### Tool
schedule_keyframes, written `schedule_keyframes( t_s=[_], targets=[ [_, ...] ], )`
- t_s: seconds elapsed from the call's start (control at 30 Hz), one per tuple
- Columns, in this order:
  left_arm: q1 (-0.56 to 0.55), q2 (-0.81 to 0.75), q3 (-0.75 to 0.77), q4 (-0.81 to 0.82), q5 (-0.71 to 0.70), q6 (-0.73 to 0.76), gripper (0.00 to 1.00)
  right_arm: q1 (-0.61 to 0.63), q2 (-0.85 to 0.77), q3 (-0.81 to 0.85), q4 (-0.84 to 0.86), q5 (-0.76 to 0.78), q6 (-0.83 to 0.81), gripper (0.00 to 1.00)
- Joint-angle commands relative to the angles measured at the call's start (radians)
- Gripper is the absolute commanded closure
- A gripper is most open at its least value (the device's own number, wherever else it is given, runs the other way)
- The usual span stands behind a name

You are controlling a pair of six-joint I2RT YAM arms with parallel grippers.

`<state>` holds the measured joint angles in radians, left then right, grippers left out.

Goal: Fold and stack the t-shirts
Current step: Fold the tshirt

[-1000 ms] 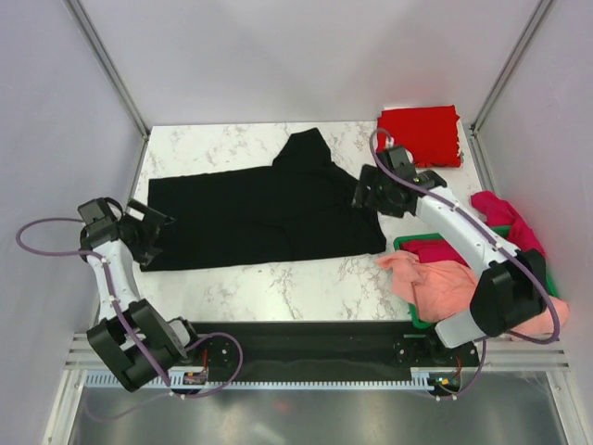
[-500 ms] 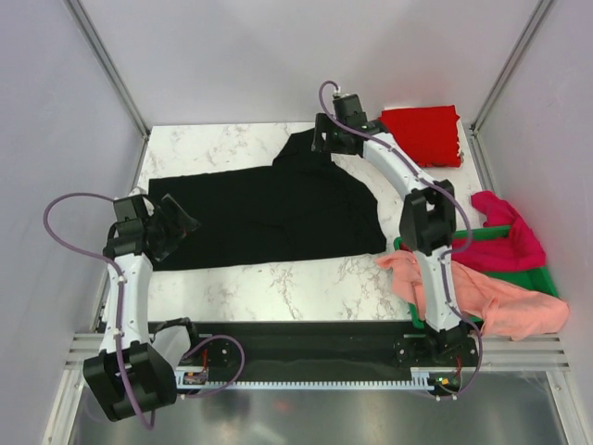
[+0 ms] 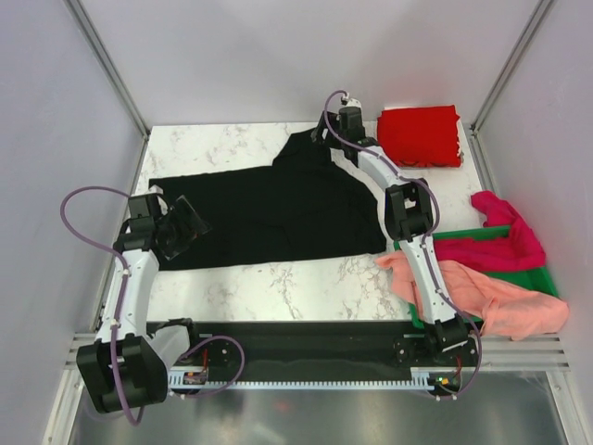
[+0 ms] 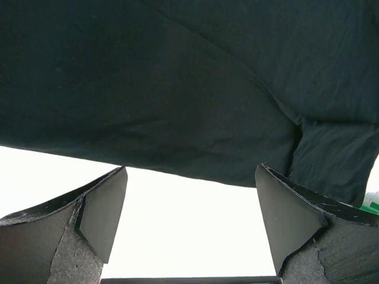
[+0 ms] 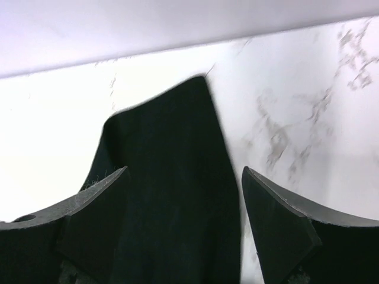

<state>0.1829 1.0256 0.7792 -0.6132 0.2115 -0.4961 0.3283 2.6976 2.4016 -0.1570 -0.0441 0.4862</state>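
Observation:
My right gripper grabs the black t-shirt's far sleeve (image 3: 310, 141) (image 5: 176, 150) next, to fold the t-shirt's far side over onto the near side.
The black t-shirt (image 3: 264, 209) lies spread flat on the marble table, one sleeve (image 3: 306, 148) pointing to the far side. My left gripper (image 3: 188, 225) is open at the shirt's near edge. In the left wrist view, my left gripper (image 4: 189, 219) has bare table between its fingers and the shirt's hem (image 4: 177, 89) just ahead. My right gripper (image 3: 321, 139) is open over the far sleeve, and in the right wrist view my right gripper (image 5: 183, 207) has the sleeve (image 5: 172, 171) between its fingers. The red t-shirt (image 3: 422, 134) lies folded at the far right corner.
A green bin (image 3: 548, 281) stands at the right edge, with the magenta t-shirt (image 3: 505, 243) and the salmon-pink t-shirt (image 3: 468, 289) spilling out of it onto the table. Grey walls and metal frame posts close in the table on three sides.
My right arm has swung from the black shirt's right edge to its far sleeve. My left gripper has moved right, away from the shirt's left edge.

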Motion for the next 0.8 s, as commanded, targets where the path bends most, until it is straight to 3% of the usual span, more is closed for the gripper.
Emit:
schedule_keyframes(
  t_s=[0.0, 0.13, 0.37, 0.47, 0.6, 0.77],
  targets=[
    [-0.020, 0.001, -0.003, 0.040, -0.003, 0.037, 0.05, -0.009, 0.073, 0.068, 0.195, 0.059, 0.041, 0.16],
    [-0.063, 0.001, -0.008, 0.039, -0.021, 0.036, 0.05, -0.018, 0.224, 0.217, 0.214, 0.090, 0.103, 0.19],
    [-0.106, -0.001, -0.011, 0.035, -0.053, 0.031, 0.05, 0.000, 0.248, 0.209, 0.212, 0.046, 0.141, 0.20],
    [-0.108, 0.005, -0.009, 0.032, -0.057, 0.033, 0.05, 0.008, 0.249, 0.221, 0.189, -0.011, 0.158, 0.27],
    [-0.111, 0.004, -0.011, 0.029, -0.066, 0.031, 0.05, 0.009, 0.268, 0.232, 0.166, -0.056, 0.201, 0.48],
    [-0.111, 0.005, -0.009, 0.026, -0.077, 0.030, 0.05, 0.015, 0.251, 0.203, 0.160, -0.054, 0.175, 0.57]
  ],
)
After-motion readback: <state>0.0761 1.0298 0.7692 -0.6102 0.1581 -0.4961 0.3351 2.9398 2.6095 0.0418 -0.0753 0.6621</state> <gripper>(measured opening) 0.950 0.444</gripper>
